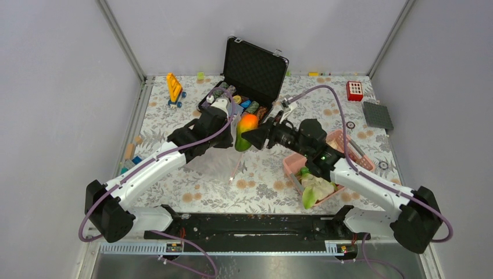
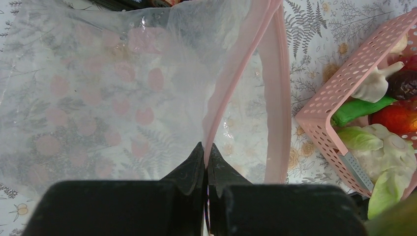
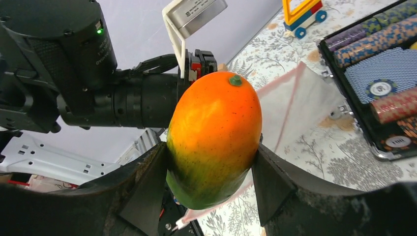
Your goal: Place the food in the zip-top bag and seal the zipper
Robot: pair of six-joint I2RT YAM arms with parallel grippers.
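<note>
My right gripper should lower the mango about 7 cm and move it about 3 cm outward, toward the bag's gaping opening, before releasing it. The mango hangs short, so if I opened now, it would drop outside the bag (image 2: 98,98).
My right gripper (image 1: 249,137) is shut on the orange-green mango (image 1: 246,131) and holds it above the table, next to the left gripper; the mango fills the right wrist view (image 3: 214,137) between the fingers (image 3: 147,182). My left gripper (image 2: 205,150) is shut on one pink zipper strip (image 2: 231,83) of the clear zip-top bag (image 2: 98,98), lifting that lip so the mouth gapes; the other strip (image 2: 275,98) hangs apart. The bag lies below the mango (image 1: 224,165). Leafy pieces (image 1: 315,189), green vegetable (image 2: 361,109), red fruit (image 2: 398,118) and garlic (image 2: 404,84) sit in the pink basket (image 2: 334,93).
An open black case (image 1: 253,72) with striped poker chips (image 3: 388,34) stands at the back. A yellow toy (image 1: 174,88) is back left, a red block (image 1: 354,90) and grey plate (image 1: 378,115) back right. The pink basket (image 1: 290,165) lies under the right arm.
</note>
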